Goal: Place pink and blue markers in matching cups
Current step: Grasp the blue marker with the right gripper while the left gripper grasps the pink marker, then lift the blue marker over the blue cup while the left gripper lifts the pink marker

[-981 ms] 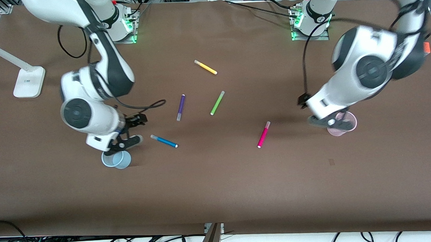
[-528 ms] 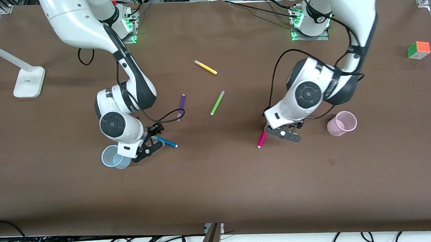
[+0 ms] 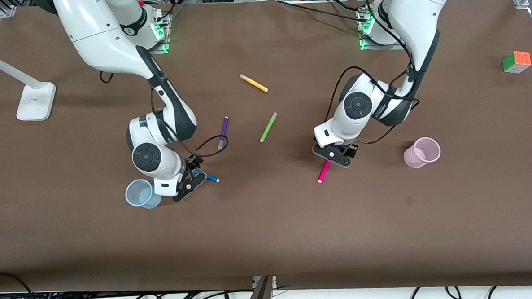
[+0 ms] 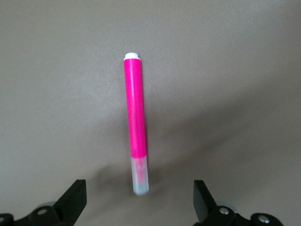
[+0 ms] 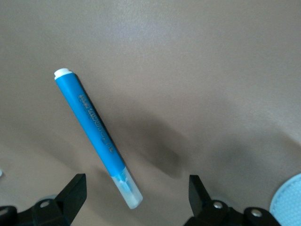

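I need to grab the pink marker by its end with the cap (image 4: 140, 177) next, using my left gripper. Then the marker can go in the matching pink cup.
The blue marker (image 3: 209, 177) lies on the brown table beside the pale blue cup (image 3: 138, 194). My right gripper (image 3: 190, 179) is open, low over the marker's capped end. In the right wrist view the blue marker (image 5: 96, 134) points its pale cap between the open fingers (image 5: 75, 193) of my right gripper (image 5: 136, 197). The pink marker (image 3: 323, 171) lies toward the middle from the pale pink cup (image 3: 422, 152). My left gripper (image 3: 334, 157) is open over its capped end. In the left wrist view the pink marker (image 4: 134, 123) reaches between the spread fingers of my left gripper (image 4: 139, 203).
A dark purple marker (image 3: 223, 132), a lime green marker (image 3: 268, 127) and a yellow marker (image 3: 253, 83) lie mid-table, farther from the front camera. A colour cube (image 3: 516, 61) sits at the left arm's end, a white lamp base (image 3: 35, 101) at the right arm's end. The blue cup's rim (image 5: 290, 201) shows in the right wrist view.
Both arms swung from their cups to the markers. The right gripper went from the blue cup to the blue marker, the left from the pink cup to the pink marker. Both descended.
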You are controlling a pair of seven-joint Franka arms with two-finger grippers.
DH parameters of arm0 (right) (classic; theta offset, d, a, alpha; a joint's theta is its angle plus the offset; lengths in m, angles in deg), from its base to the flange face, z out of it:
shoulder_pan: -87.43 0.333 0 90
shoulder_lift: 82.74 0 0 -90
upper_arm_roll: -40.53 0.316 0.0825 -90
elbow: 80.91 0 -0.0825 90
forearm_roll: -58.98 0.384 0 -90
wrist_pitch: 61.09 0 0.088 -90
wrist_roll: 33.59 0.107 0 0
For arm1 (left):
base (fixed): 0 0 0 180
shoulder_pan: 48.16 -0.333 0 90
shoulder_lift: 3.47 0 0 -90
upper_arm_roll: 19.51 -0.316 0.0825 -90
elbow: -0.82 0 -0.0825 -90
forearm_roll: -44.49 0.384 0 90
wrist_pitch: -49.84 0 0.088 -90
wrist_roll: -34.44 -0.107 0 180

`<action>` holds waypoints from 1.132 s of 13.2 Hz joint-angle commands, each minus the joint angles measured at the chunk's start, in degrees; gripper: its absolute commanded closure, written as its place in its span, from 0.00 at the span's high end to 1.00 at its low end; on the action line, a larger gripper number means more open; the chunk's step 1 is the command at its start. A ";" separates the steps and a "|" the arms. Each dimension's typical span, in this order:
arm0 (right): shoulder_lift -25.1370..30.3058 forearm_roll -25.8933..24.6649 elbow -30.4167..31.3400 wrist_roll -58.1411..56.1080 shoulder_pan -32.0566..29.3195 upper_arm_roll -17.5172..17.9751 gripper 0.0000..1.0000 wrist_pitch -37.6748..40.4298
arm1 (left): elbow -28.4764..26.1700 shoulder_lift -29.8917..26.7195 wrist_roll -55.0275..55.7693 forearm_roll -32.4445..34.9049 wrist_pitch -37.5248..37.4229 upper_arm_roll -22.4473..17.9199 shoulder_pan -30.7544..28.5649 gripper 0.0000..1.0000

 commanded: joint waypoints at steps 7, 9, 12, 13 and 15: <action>1.33 -0.23 1.94 -2.21 1.04 0.16 0.00 -1.08 | 0.74 2.58 -4.14 1.38 3.56 -0.08 -1.70 0.00; 2.99 -0.24 0.89 -5.62 0.77 -0.02 0.00 -0.29 | 0.74 1.88 -4.75 1.38 3.30 0.01 -1.80 0.00; 7.65 -1.20 -1.74 -10.72 0.33 -1.68 0.00 6.46 | 3.88 0.03 -4.84 1.38 -3.42 0.01 -1.80 0.00; 8.53 -3.03 -3.85 -12.22 0.33 -2.47 0.00 9.27 | 6.86 -0.93 -4.93 1.38 -9.73 0.01 -1.71 0.00; 8.89 -9.25 -9.20 -16.07 0.25 -3.70 0.00 16.20 | 15.28 -1.37 -5.19 1.38 -25.45 0.10 -1.71 0.00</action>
